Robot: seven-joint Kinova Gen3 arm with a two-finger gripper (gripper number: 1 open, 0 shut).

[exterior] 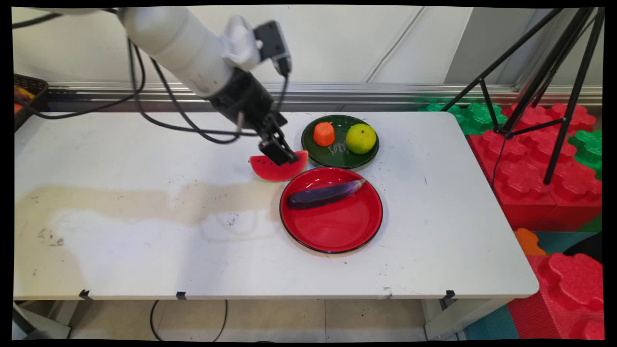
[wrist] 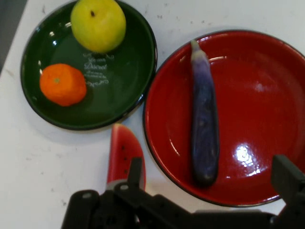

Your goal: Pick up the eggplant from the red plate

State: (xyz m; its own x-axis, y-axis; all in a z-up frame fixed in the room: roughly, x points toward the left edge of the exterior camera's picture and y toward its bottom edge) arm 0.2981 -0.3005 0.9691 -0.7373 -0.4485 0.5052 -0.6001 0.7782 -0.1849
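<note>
My gripper will next grab the dark purple eggplant by its thick body (exterior: 312, 197) and pick it up, to empty the red plate (exterior: 337, 231).
My gripper (exterior: 279, 153) is well above a watermelon slice (exterior: 277, 171) that lies on the white table (exterior: 144, 217) to the left of two plates. It is open. In the hand view one fingertip (wrist: 136, 171) sits over the slice (wrist: 121, 152), and the other fingertip (wrist: 286, 174) hangs above the red plate (wrist: 267, 95). Nothing is gripped between them. A purple eggplant (exterior: 323, 193) lies in the red plate (exterior: 337, 231), just right of the slice.
A dark green plate (exterior: 340, 156) behind the red one holds an orange (exterior: 324, 133) and a yellow-green apple (exterior: 360, 138). Black cables (exterior: 159, 120) hang from the arm over the table's back left. A tripod (exterior: 544, 96) and foam blocks stand to the right.
</note>
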